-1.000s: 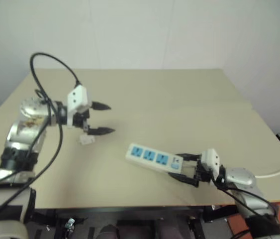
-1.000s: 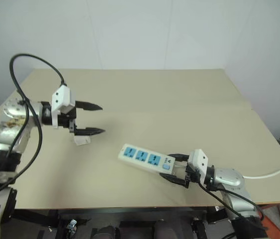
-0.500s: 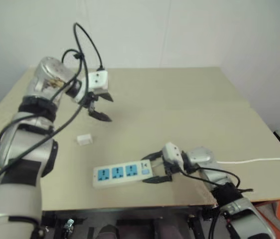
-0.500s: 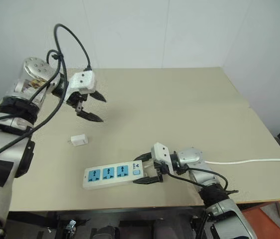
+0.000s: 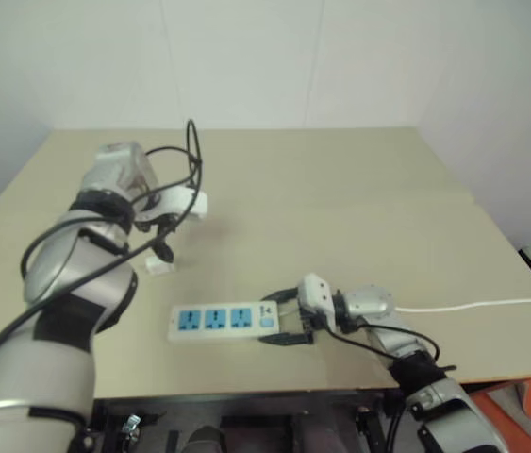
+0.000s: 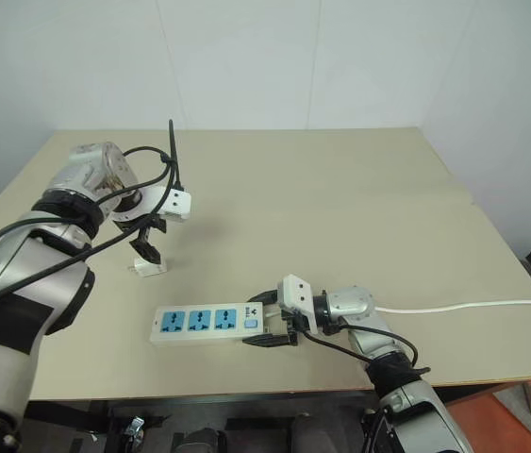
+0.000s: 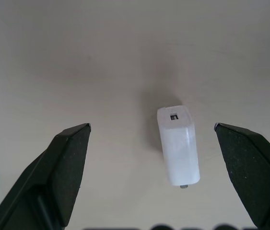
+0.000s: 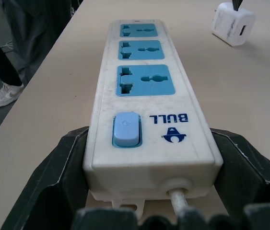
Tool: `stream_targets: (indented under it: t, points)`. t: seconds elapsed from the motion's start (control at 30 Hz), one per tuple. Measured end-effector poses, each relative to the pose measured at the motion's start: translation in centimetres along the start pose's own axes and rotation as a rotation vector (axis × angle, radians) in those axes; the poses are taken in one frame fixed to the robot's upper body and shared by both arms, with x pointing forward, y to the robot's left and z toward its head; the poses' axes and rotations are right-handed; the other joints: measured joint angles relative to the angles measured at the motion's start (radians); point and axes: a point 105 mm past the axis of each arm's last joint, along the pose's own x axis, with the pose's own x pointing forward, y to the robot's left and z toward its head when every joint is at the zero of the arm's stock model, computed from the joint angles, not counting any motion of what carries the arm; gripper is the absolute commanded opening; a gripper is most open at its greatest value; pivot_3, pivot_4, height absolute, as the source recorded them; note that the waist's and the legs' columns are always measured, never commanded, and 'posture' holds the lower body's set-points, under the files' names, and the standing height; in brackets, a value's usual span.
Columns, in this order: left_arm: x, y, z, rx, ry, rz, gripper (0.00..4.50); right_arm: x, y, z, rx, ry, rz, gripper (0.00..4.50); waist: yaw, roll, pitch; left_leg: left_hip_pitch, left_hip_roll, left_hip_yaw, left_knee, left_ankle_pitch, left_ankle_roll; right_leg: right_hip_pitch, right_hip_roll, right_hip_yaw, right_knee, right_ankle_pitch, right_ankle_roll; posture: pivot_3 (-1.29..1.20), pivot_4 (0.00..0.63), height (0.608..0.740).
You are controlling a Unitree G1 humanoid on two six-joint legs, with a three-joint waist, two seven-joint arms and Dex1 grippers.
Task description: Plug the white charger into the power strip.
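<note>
My left fingertips are still above the white charger (image 5: 158,265) (image 7: 178,151) on the tan table, so it is too early to close on it; my left gripper lowers next.
The white charger (image 5: 158,265) lies on its side on the tan table (image 5: 340,208), left of centre. My left gripper (image 5: 162,243) points down just above it, open; in the left wrist view the charger (image 7: 178,151) lies between the two black fingers (image 7: 70,163), nearer one of them and touching neither. The power strip (image 5: 216,319) lies flat along the table's front edge, its three blue sockets facing up. My right gripper (image 5: 270,321) is shut on its switch end, one finger (image 8: 63,167) pressed to each side of the power strip (image 8: 144,72).
The strip's thin white cord (image 5: 472,306) runs right across the table to its edge. The table's front edge (image 5: 246,389) is close in front of the strip. A person's dark trouser legs and white shoe (image 8: 3,96) stand on the floor beside the table.
My right gripper has swung the power strip left until it lies along the front edge. My left gripper has turned from level to pointing down and sunk over the charger, which has stayed put.
</note>
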Motion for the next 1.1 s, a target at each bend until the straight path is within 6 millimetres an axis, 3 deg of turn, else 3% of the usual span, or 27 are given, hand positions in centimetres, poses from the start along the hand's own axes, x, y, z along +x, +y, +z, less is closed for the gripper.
stream_targets:
  t: [0.4, 0.87, 1.0, 1.1]
  points:
    - [2.0, -1.0, -1.5, -0.001, 0.083, -0.057, 4.5, 0.0, 0.1, -0.1, -0.012, -0.002, -0.023, 3.43, 0.0, 0.0, 0.0, 0.0, 0.0, 0.0, 0.0, 0.0, 0.0, 0.0, 0.0, 0.0, 0.0, 0.0, 0.0, 0.0, 0.15, 0.74]
    - [3.1, -1.1, -0.2, 0.024, 0.085, -0.053, 4.5, 0.0, 0.2, 0.0, -0.021, 0.0, -0.037, 3.43, 0.0, 0.0, 0.0, 0.0, 0.0, 0.0, 0.0, 0.0, 0.0, 0.001, 0.0, 0.0, 0.0, 0.0, -0.001, 0.0, 0.15, 0.74]
    - [3.4, -1.0, -0.2, 0.016, 0.088, -0.037, 3.67, -0.1, 0.2, 0.0, -0.009, 0.004, -0.039, 3.43, 0.002, 0.0, 0.0, 0.0, 0.0, 0.0, 0.0, 0.0, 0.0, 0.001, 0.0, 0.0, 0.001, 0.0, -0.001, 0.0, 0.15, 0.74]
    - [3.8, -1.2, -0.1, 0.03, 0.098, -0.045, 2.59, -0.1, 0.2, 0.0, -0.01, 0.005, -0.04, 3.43, 0.001, 0.0, 0.0, 0.0, 0.0, 0.0, 0.0, 0.0, 0.0, 0.001, 0.0, 0.0, 0.001, 0.0, -0.001, 0.0, 0.15, 0.74]
